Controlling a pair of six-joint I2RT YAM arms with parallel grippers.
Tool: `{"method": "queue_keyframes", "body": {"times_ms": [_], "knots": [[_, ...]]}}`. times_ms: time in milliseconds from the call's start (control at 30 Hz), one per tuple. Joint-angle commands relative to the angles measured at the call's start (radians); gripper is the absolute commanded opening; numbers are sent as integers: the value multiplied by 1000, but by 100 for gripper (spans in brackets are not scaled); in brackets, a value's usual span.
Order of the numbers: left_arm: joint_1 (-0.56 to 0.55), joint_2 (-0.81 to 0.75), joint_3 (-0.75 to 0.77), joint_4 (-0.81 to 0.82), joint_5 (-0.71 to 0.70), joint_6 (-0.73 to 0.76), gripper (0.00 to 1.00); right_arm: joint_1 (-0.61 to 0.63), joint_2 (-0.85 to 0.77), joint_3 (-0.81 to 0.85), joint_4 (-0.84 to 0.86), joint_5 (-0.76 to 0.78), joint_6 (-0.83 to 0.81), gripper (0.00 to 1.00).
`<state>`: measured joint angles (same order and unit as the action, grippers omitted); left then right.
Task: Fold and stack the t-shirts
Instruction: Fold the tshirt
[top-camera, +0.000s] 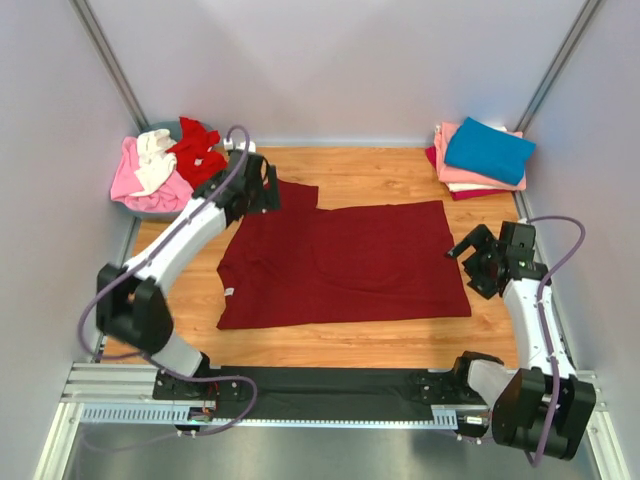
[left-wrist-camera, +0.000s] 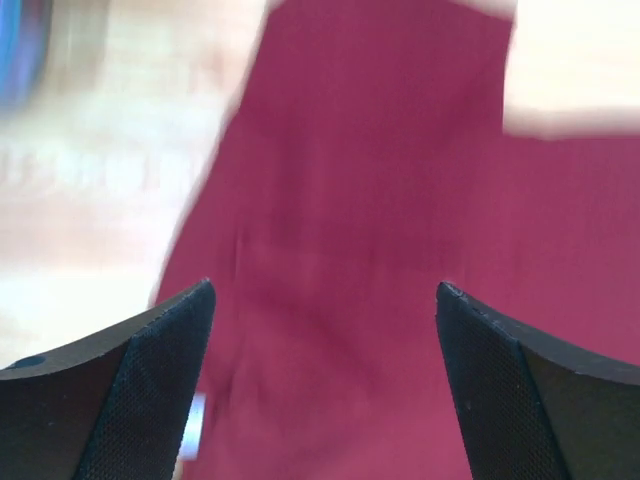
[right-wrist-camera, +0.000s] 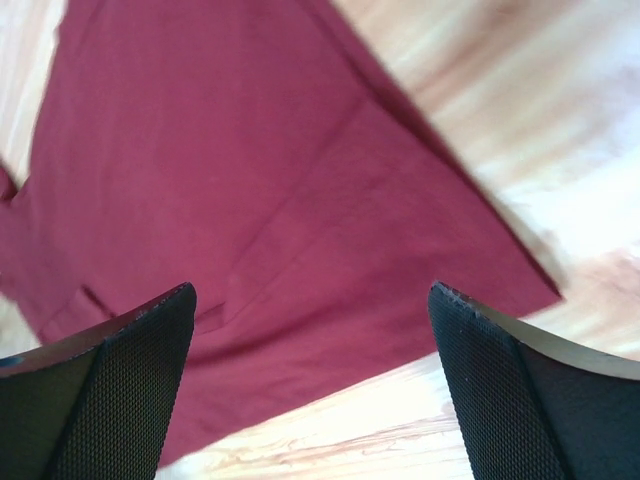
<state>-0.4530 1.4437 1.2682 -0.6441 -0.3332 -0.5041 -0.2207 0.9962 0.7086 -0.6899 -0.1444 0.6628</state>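
I will fold the far half of the t-shirt over its near half, so my left gripper will next grab the far sleeve's basin-side corner of the maroon t-shirt (top-camera: 340, 262).
A large dark maroon t-shirt (top-camera: 340, 262) lies spread flat on the wooden table. My left gripper (top-camera: 266, 194) is open and empty above its far left sleeve. In the left wrist view (left-wrist-camera: 325, 300) the blurred maroon cloth (left-wrist-camera: 380, 220) fills the space between the jaws. My right gripper (top-camera: 468, 258) is open and empty at the shirt's right edge. In the right wrist view (right-wrist-camera: 312, 300) it hovers over the shirt's hem and corner (right-wrist-camera: 250, 180). A folded teal-blue shirt (top-camera: 490, 150) tops a stack on a pink one (top-camera: 468, 177) at the back right.
A blue-grey basin (top-camera: 135, 206) at the back left holds crumpled pink (top-camera: 128, 178), white (top-camera: 155, 160) and bright red (top-camera: 198, 150) shirts. Grey walls close in three sides. A metal rail (top-camera: 120, 385) carries the arm bases at the near edge.
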Motion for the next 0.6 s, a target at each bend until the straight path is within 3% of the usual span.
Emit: {"method": "queue_keyframes", "body": {"times_ms": [0, 133, 333, 400, 567], "knots": [[152, 200, 144, 173, 167, 139, 94, 12, 39, 71, 33, -112, -74, 100], [227, 513, 458, 210, 322, 249, 88, 27, -14, 63, 26, -161, -98, 100], [254, 903, 944, 31, 454, 355, 86, 43, -60, 71, -8, -156, -107, 100], [257, 948, 980, 17, 465, 354, 86, 44, -54, 75, -7, -153, -104, 100], [258, 975, 899, 53, 434, 354, 83, 72, -19, 101, 4, -146, -104, 100]]}}
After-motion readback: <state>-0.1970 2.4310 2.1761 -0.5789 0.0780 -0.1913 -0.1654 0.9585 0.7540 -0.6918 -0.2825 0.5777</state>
